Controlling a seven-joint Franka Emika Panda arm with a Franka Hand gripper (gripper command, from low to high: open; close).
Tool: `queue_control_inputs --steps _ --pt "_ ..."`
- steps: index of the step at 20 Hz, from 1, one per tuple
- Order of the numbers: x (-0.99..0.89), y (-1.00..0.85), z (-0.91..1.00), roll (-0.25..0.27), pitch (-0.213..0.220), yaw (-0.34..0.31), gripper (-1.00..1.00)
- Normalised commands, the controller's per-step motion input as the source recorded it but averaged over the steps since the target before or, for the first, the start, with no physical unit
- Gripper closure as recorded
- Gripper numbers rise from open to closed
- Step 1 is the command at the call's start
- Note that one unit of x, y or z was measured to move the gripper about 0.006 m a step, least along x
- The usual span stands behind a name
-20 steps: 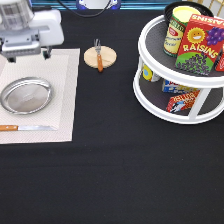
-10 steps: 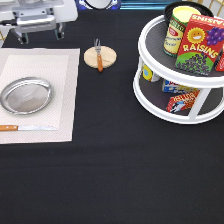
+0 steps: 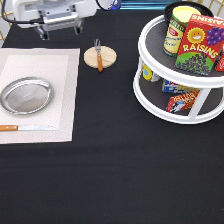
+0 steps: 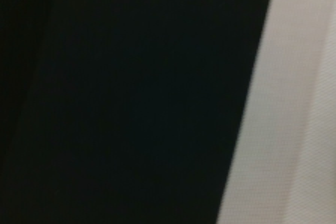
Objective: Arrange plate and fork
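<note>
The fork needs to go on the placemat [image 3: 65, 100] beside the plate, so next I should grab the fork's orange-brown handle [image 3: 100, 61] with my gripper.
The shiny silver plate [image 3: 26, 95] lies on a pale placemat [image 3: 65, 100] at the exterior view's left. The fork [image 3: 99, 54], with an orange-brown handle and short tines, rests across a round wooden coaster [image 3: 107, 58] right of the mat's top corner. My gripper [image 3: 60, 31] hangs at the exterior view's top, above the black cloth just beyond the mat's top edge and left of the fork. Its fingers are open and hold nothing. The wrist view shows only black cloth [image 4: 127, 110] and an edge of the placemat [image 4: 292, 125].
A knife [image 3: 27, 128] with a wooden handle lies along the mat below the plate. A white two-tier turntable [image 3: 175, 117] holding cans and boxes, among them a raisins box [image 3: 200, 47], stands at the right. Black cloth [image 3: 110, 175] covers the table.
My gripper has risen off the placemat's top left and moved toward the exterior view's top and right. Plate, fork and knife have not moved.
</note>
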Motion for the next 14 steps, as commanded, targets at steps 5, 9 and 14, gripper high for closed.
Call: queue_control_inputs --steps 5,9,14 --pt "-0.77 0.43 -0.49 -0.035 -0.139 -0.015 -1.00" --pt "-0.74 0.23 -0.64 -0.008 -0.196 -0.024 -1.00" --pt "-0.63 0.19 -0.56 -0.017 -0.222 -0.052 -1.00"
